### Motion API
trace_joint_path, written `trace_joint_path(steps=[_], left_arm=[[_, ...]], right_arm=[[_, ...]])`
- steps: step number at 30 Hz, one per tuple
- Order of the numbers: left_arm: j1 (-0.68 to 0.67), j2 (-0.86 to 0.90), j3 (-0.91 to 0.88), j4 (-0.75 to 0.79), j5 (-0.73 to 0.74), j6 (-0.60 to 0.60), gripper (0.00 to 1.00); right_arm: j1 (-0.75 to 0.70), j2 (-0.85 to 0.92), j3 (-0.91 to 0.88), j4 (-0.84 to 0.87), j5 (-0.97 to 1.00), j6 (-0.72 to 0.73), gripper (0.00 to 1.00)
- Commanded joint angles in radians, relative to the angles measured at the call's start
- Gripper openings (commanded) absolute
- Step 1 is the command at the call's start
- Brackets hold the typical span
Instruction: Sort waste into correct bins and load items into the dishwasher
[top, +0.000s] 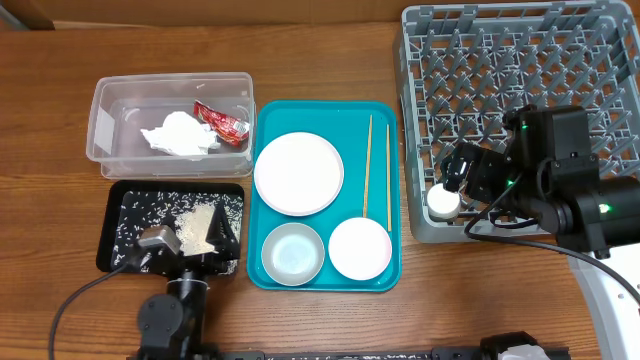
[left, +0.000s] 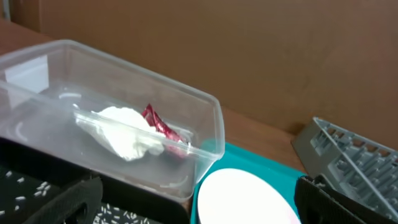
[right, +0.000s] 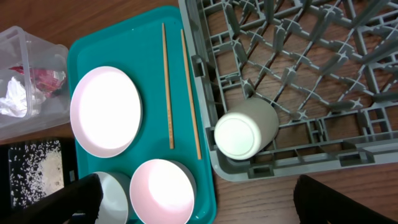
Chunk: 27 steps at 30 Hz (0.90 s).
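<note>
My right gripper will next grab the pink bowl's rim on the side facing the grey dish rack (top: 520, 60). The bowl's body then stays free to load tilted there.
The clear tub (top: 100, 100) holds the white napkin (top: 178, 133) and red wrapper (top: 222, 124). The black tray (top: 115, 255) holds rice grains (top: 195, 225). My left gripper (top: 205, 240) hovers over that tray, open and empty (left: 199, 208). On the teal tray (top: 330, 110) lie the plate (top: 298, 173), grey-white bowl (top: 292, 253), pink bowl (top: 359, 247) and two chopsticks (top: 367, 165). My right gripper (top: 462, 180) is open and empty (right: 211, 199) above the front-left corner of the grey dish rack (top: 520, 60).
A pale cup (top: 443, 203) stands on end in the rack's front-left corner, also in the right wrist view (right: 244, 130). Bare wooden table lies in front of the rack and teal tray. A cable runs from the left arm.
</note>
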Motion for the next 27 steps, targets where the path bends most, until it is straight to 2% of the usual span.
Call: trace_joint_path(steps=[1, 4, 25, 27], left_arm=[[0.011, -0.020, -0.075, 0.042, 0.030, -0.042, 1.00], [0.011, -0.020, -0.109, 0.095, 0.031, -0.056, 1.00], [0.011, -0.019, -0.112, 0.099, 0.031, -0.056, 1.00], [0.011, -0.019, -0.112, 0.099, 0.031, -0.055, 1.00]], right_arm=[[0.003, -0.002, 0.024, 0.003, 0.000, -0.003, 1.00], [0.003, -0.002, 0.024, 0.003, 0.001, -0.003, 1.00], [0.003, -0.002, 0.024, 0.003, 0.001, -0.003, 1.00], [0.003, -0.002, 0.024, 0.060, 0.000, -0.003, 1.00]])
